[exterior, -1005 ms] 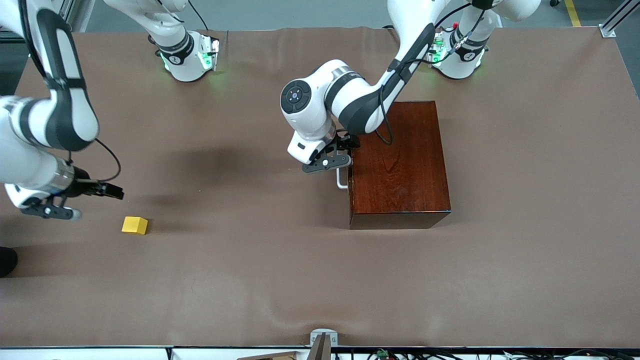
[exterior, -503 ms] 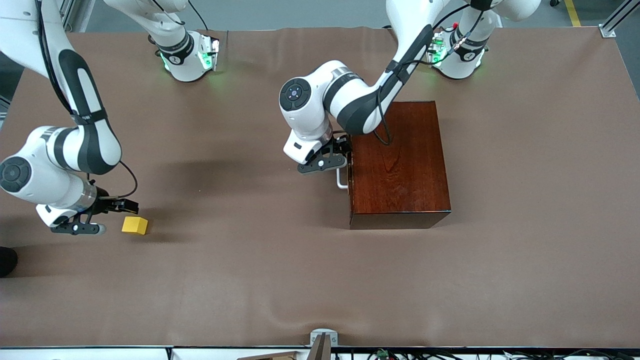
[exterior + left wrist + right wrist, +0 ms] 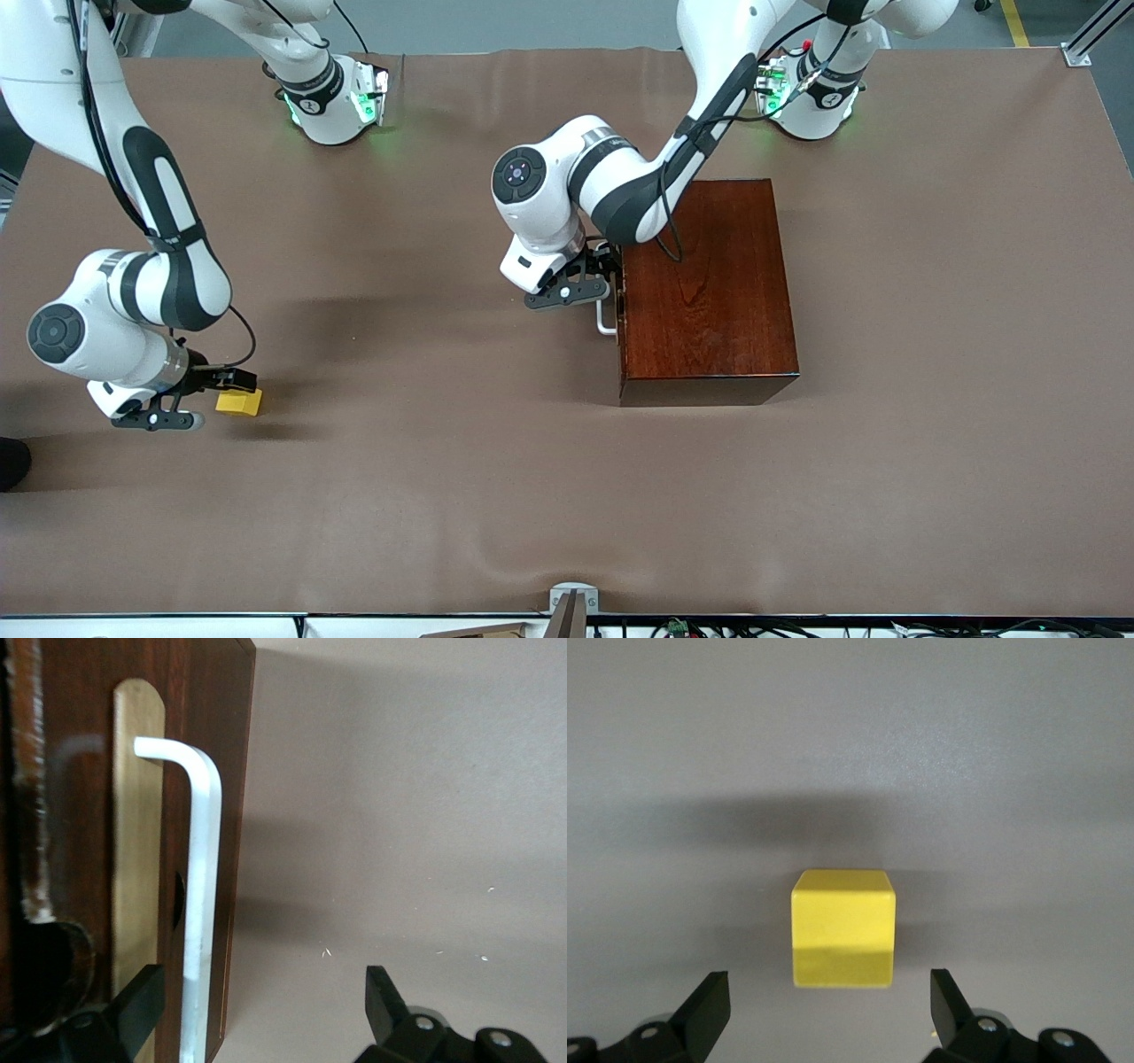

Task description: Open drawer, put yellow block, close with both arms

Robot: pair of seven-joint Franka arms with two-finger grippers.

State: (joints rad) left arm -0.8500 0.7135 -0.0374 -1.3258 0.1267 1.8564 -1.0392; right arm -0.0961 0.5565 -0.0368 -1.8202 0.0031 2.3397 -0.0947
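Next, my right gripper grips the yellow block (image 3: 241,404) by its opposite sides to put the block into the drawer (image 3: 618,319).
The yellow block (image 3: 241,404) lies on the brown table toward the right arm's end. My right gripper (image 3: 230,383) hangs low over it, open. In the right wrist view the yellow block (image 3: 843,921) sits just ahead of the right gripper (image 3: 830,992), apart from both fingertips. The drawer (image 3: 137,859) is shut inside the dark wooden box (image 3: 709,283). My left gripper (image 3: 608,268) is at the drawer's white handle (image 3: 605,317), open. In the left wrist view the handle (image 3: 202,904) runs between the spread fingers of the left gripper (image 3: 261,997), close to one finger.
The brown cloth covers the whole table (image 3: 496,461). The two arm bases (image 3: 332,102) stand along the table's edge farthest from the front camera. A small metal bracket (image 3: 571,598) sits at the edge nearest to that camera.
My right arm has swung in and come down until its open gripper is over the yellow block. My left gripper has shifted slightly to the left, away from the box. The drawer stays shut.
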